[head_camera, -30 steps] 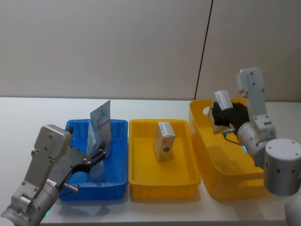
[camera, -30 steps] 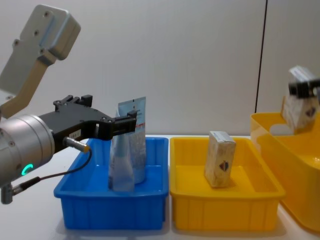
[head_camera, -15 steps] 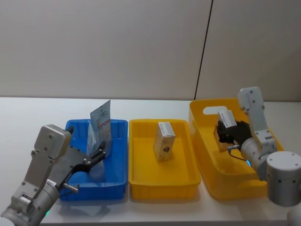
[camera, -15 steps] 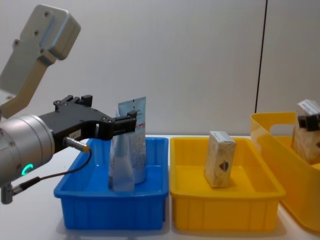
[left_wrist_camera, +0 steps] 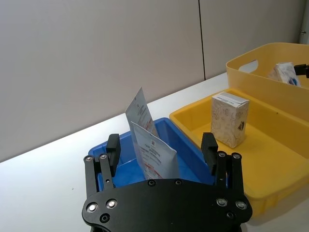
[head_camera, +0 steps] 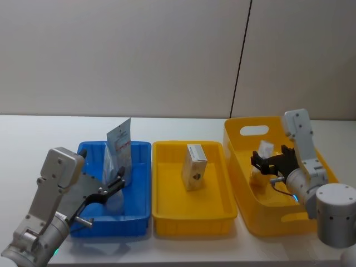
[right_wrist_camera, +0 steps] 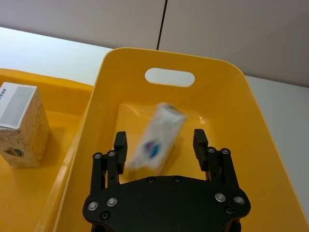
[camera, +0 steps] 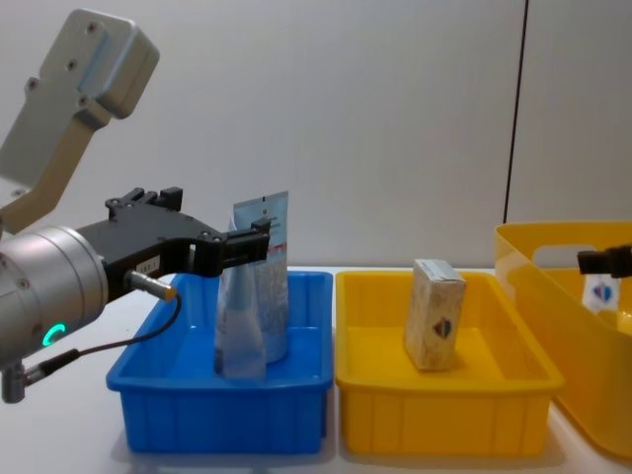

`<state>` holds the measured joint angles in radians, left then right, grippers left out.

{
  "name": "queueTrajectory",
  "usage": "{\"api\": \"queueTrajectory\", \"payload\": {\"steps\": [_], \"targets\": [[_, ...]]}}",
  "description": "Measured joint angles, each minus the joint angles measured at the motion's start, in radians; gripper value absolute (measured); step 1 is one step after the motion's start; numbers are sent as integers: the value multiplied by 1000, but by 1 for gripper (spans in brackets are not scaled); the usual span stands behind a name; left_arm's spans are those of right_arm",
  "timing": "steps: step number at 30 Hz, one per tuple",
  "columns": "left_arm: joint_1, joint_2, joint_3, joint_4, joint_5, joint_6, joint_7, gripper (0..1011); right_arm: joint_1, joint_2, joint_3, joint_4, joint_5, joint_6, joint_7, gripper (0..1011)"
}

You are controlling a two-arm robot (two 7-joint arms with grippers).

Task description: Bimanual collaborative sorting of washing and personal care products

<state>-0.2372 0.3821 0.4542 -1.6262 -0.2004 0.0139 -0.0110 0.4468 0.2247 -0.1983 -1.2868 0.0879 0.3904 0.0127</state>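
I will grab the pale tube by its flat crimped end (head_camera: 119,133) with my left gripper next, because that end rises above and another tube stands close against the pale tube's lower part.
Two light-blue squeeze tubes (head_camera: 118,147) (camera: 259,286) stand upright in the blue bin (head_camera: 111,227), crimped ends up. My left gripper (head_camera: 117,181) (left_wrist_camera: 161,145) is open above that bin, its fingers to either side of the tubes (left_wrist_camera: 147,145) without closing on them. A beige box (head_camera: 194,166) (camera: 434,314) stands in the middle yellow tray (head_camera: 192,225). My right gripper (head_camera: 257,162) (right_wrist_camera: 160,145) hangs open inside the large yellow tub (head_camera: 253,119). A white box (right_wrist_camera: 157,137) (camera: 599,293) shows blurred just beyond its fingers, tilted over the tub floor.
The three containers stand side by side near the front edge of a white table: blue bin on the left, yellow tray in the middle, tall yellow tub with a handle slot (right_wrist_camera: 170,77) on the right. A plain wall rises behind.
My right gripper came down into the yellow tub with the white box, then opened; the box has left its fingers. The left arm and the tubes have not moved.
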Motion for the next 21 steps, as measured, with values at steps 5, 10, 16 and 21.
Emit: {"api": "queueTrajectory", "payload": {"steps": [5, 10, 16, 21], "targets": [[0, 0, 0, 0, 0, 0, 0, 1001, 0, 0, 0, 4, 0, -1, 1, 951], [0, -1, 0, 0, 0, 0, 0, 1002, -1, 1, 1, 7, -1, -1, 2, 1003], [-3, -4, 0, 4, -1, 14, -4, 1001, -1, 2, 1, 9, -1, -1, 2, 1003], [-9, -16, 2, 12, -7, 43, -11, 1002, -1, 2, 1, 10, -1, -1, 2, 1004]]}}
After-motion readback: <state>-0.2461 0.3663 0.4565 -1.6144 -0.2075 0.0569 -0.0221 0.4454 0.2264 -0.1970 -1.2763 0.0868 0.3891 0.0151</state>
